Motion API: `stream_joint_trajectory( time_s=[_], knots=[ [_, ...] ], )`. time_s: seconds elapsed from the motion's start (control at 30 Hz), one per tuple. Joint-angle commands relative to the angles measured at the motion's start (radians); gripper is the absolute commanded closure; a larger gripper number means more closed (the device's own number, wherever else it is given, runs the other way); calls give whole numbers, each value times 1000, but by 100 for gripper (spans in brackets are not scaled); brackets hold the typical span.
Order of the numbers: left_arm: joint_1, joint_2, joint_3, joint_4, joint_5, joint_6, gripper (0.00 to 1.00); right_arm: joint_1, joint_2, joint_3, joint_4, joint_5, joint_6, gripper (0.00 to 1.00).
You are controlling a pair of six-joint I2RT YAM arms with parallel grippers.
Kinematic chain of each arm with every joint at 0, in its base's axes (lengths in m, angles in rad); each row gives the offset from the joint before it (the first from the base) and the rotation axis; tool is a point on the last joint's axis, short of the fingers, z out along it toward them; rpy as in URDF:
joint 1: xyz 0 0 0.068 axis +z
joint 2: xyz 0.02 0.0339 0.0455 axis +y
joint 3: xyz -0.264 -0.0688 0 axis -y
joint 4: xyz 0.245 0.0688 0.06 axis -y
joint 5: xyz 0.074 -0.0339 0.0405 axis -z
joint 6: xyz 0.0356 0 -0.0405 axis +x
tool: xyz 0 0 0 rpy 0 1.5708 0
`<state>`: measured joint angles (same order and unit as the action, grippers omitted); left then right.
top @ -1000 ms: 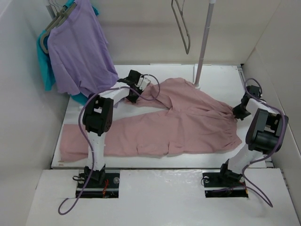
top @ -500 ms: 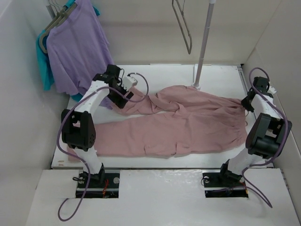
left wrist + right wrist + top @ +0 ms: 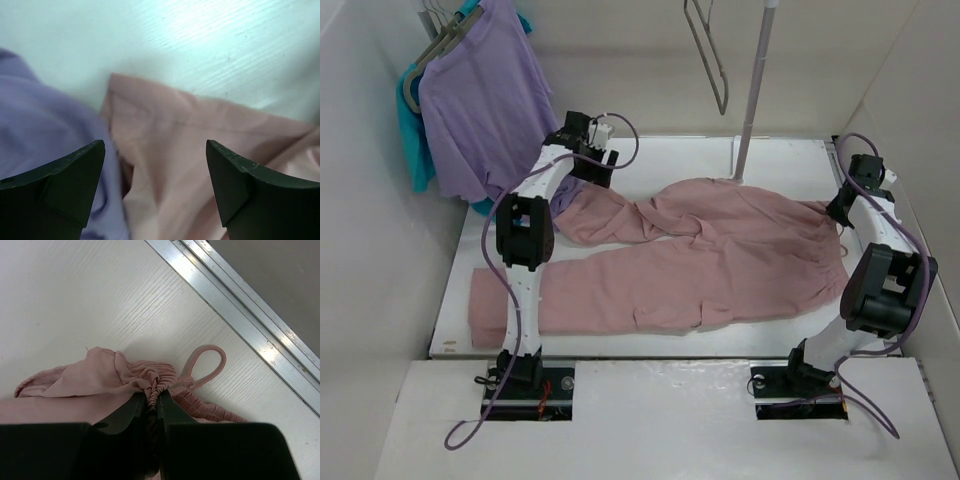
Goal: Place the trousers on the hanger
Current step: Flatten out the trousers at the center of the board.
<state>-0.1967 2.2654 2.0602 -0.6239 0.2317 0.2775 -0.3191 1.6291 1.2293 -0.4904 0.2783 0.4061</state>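
Observation:
I will next grab the trousers' far leg end (image 3: 589, 200) (image 3: 146, 131) with my left gripper, opposite the held waistband, to fold the legs together for the hanger.
The pink trousers (image 3: 720, 260) lie spread across the white table (image 3: 780, 160), waist to the right and legs to the left. My left gripper (image 3: 588, 158) hovers open above the far leg's end (image 3: 200, 125), its jaws wide apart with nothing between them (image 3: 155, 146). At the right edge, my right gripper (image 3: 838, 208) is shut on the gathered waistband (image 3: 155, 382), with the drawstring loop (image 3: 206, 362) lying beside it. The thin grey hanger (image 3: 708, 60) hangs bare at the top centre, next to the pole (image 3: 755, 90).
A purple shirt (image 3: 485, 100) and a teal one (image 3: 415, 140) hang on thicker hangers at the back left; the purple hem (image 3: 40, 135) reaches down beside my left fingers. White walls enclose the table. A metal rail (image 3: 240, 310) runs along the right edge.
My left gripper has opened, let go of the trouser leg and moved toward the back. My right gripper drew the waistband farther back and right, shifting the trousers.

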Motion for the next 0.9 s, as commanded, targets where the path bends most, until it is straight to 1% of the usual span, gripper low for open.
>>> stream_joint_trajectory(
  time_s=[0.0, 0.13, 0.17, 0.3, 0.37, 0.43, 0.47, 0.53, 0.57, 0.6, 0.73, 0.87],
  knots=[
    [-9, 68, 115, 18, -2, -106, 21, -1, -6, 44, 7, 32, -20, 100],
    [-9, 140, 115, 30, 9, -115, 14, -1, 5, 44, 7, 32, -20, 100],
    [-18, 140, 115, 58, 9, -115, 12, -1, 5, 44, 7, 32, -20, 100],
    [-18, 174, 90, 78, -32, -135, 12, -1, 14, 44, -11, 21, -10, 100],
    [-18, 186, 90, 78, -48, -135, 16, -1, 14, 44, -11, 32, -10, 100],
    [-18, 215, 90, 88, -58, -124, 27, -1, 5, 44, -11, 32, -10, 100],
    [-18, 215, 90, 89, -48, -124, 42, -1, 5, 44, -11, 32, -10, 100],
    [-18, 243, 90, 113, -32, -124, 62, -1, 5, 44, -11, 32, -10, 100],
    [-18, 243, 101, 124, -17, -124, 75, -1, 5, 44, -11, 32, -10, 100],
    [-27, 256, 124, 124, -17, -110, 100, -1, 5, 44, -22, 32, -10, 100],
    [-9, 232, 147, 124, 12, -110, 100, -12, 5, 53, -22, 32, -10, 100],
    [3, 128, 227, 133, -5, -84, 100, -38, -38, 53, -22, 41, -10, 100]
  ],
)
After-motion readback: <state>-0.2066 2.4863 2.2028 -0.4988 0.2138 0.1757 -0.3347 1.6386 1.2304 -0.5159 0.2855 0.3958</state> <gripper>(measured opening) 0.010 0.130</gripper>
